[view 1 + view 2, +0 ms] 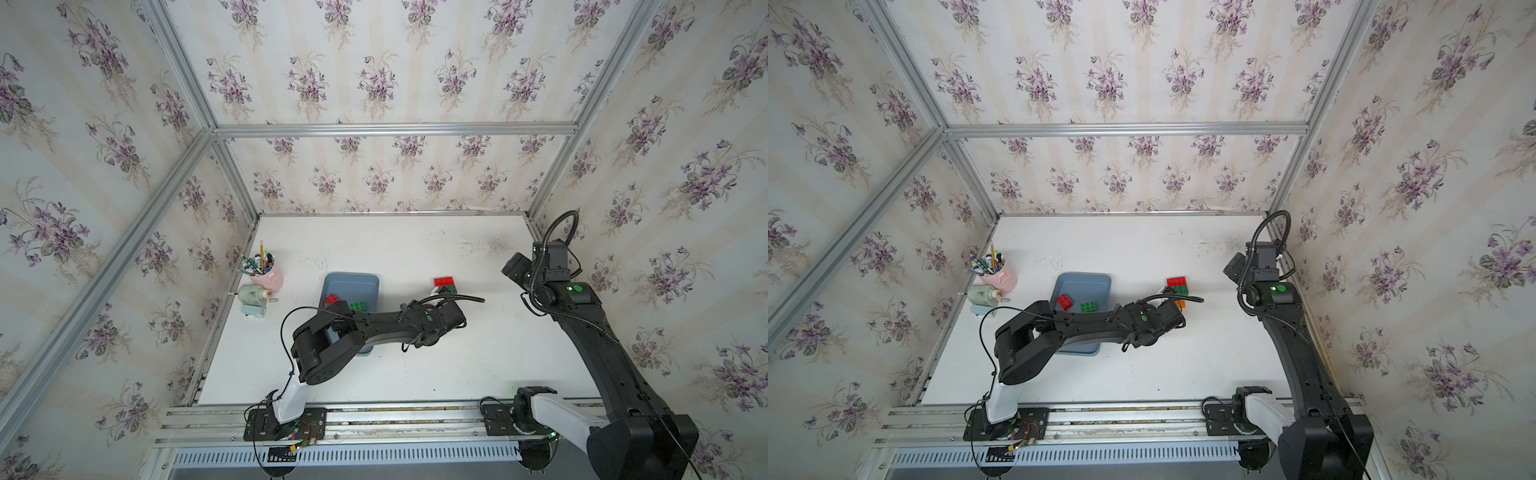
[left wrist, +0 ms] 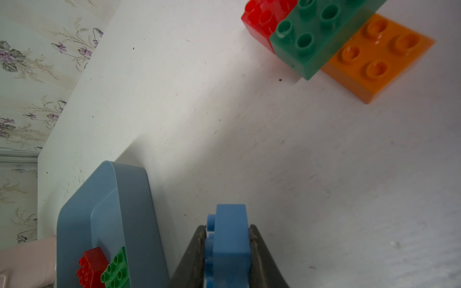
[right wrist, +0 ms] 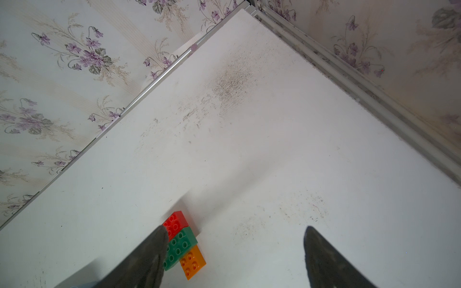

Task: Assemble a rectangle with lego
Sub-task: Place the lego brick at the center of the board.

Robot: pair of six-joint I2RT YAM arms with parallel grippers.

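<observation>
My left gripper should keep holding the blue brick (image 2: 230, 239): it hangs above bare table outside the tray's side and would drop onto the table if released now. I should move it about 7 cm across toward the tray and lower it about 2 cm first, then let go of the brick on the table beside the tray.
A small lego cluster lies on the white table: a red brick (image 2: 264, 20), a dark green brick (image 2: 319, 32) and a flat orange brick (image 2: 376, 57) side by side, also seen in both top views (image 1: 445, 283) (image 1: 1177, 284). My left gripper (image 2: 227, 228) is shut on a blue brick (image 2: 230, 239), held on edge above the table between the tray and the cluster. The grey-blue tray (image 1: 351, 282) holds a red brick (image 1: 332, 299) and a green brick (image 1: 358, 306). My right gripper (image 3: 235, 230) hangs open and empty, high to the right of the cluster (image 3: 180, 245).
A pink cup of pens (image 1: 266, 276) and a pencil sharpener (image 1: 253, 295) stand at the table's left edge. Papered walls with metal rails close in the table on three sides. The left arm (image 1: 374, 328) reaches over the tray's near end.
</observation>
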